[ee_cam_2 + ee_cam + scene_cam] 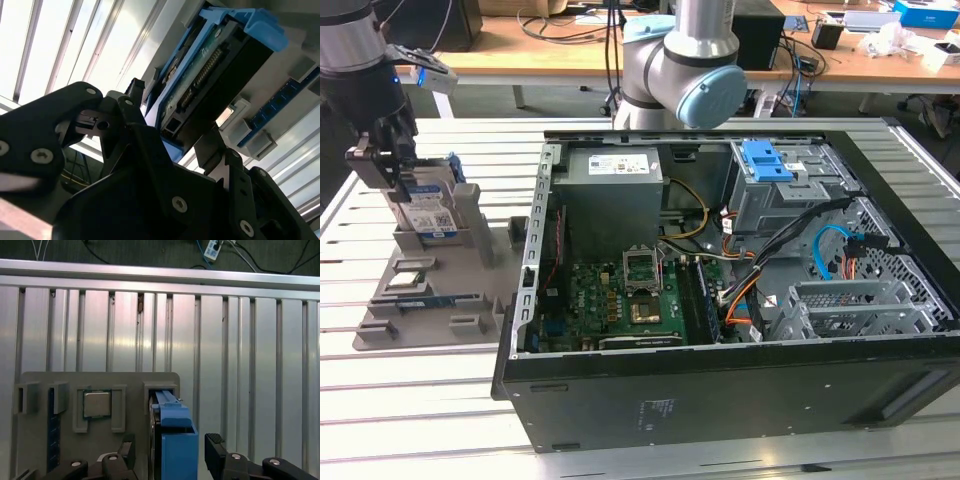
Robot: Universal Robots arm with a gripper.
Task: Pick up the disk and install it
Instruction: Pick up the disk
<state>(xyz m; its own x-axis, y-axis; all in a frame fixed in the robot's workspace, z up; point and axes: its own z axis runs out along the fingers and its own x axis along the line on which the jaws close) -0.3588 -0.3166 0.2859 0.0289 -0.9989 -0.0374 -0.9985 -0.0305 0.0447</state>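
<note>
The grey holder's sides close around the disk's lower end, so the gripper should next grab the disk by its exposed upper end to install it.
The disk stands on edge in a slot of the grey holder tray at the exterior view's left, its white-and-blue label showing and a blue carrier frame around it. My gripper hangs at the disk's upper end, open. In the first wrist view the gripper has one black fingertip on each side of the blue carrier of the disk, with a small gap on both sides. The second wrist view shows the disk and its connector edge reaching in between the fingers.
An open computer case fills the middle and the exterior view's right, with a grey power-supply box, motherboard and a drive bay with a blue latch. The tray also holds a processor chip. A slatted aluminium table lies underneath.
</note>
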